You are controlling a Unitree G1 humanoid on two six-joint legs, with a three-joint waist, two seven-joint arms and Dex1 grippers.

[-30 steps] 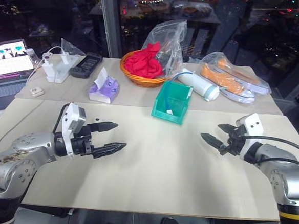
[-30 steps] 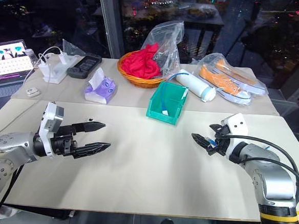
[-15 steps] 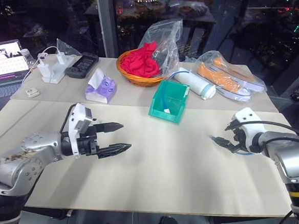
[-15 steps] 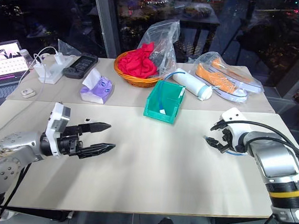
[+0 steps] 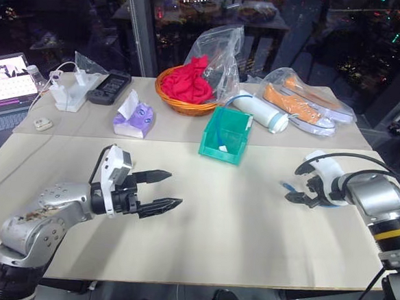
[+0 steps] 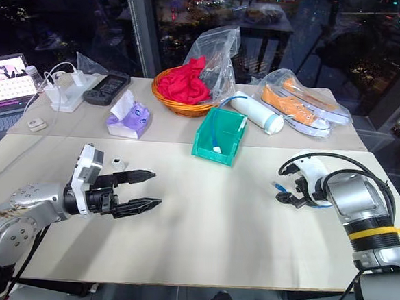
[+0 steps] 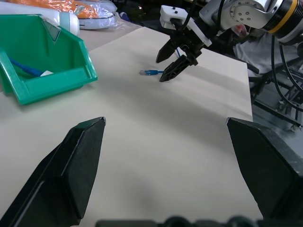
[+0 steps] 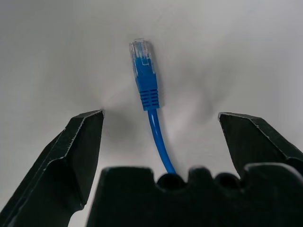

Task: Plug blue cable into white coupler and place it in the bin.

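The blue cable is thin and round, and my right gripper should grab it next by its ribbed boot point(image 5: 290, 188). Two flat sides of the boot face the gripper's fingers there.
The blue cable point(image 8: 144, 75) lies flat on the table at the right, its clear plug end pointing toward the middle point(image 6: 277, 186). My right gripper point(image 6: 289, 195) tilts down over that end and is open, one finger on each side of the plug, not gripping it. The left wrist view shows the same: the right gripper point(image 7: 173, 64) stands just above the cable point(image 7: 149, 72). The white coupler point(image 6: 117, 161) sits on the table just behind my left gripper point(image 6: 157, 189), which hovers level and open, holding nothing. The teal bin point(image 5: 214, 149) stands mid-table, farther back.
Inside the bin point(image 7: 71, 78) lie another blue cord and a small white piece. Behind it are an orange wicker basket point(image 5: 182, 106) with red cloth, a white cylinder point(image 5: 261, 113) and bagged orange shoes point(image 5: 306, 106). A purple tissue pack point(image 5: 135, 114), chargers and a laptop sit back left.
My right gripper has swung to the right and tipped downward, so that it now straddles the cable's plug end. The left gripper has moved a little to the right and toward the front, still open.
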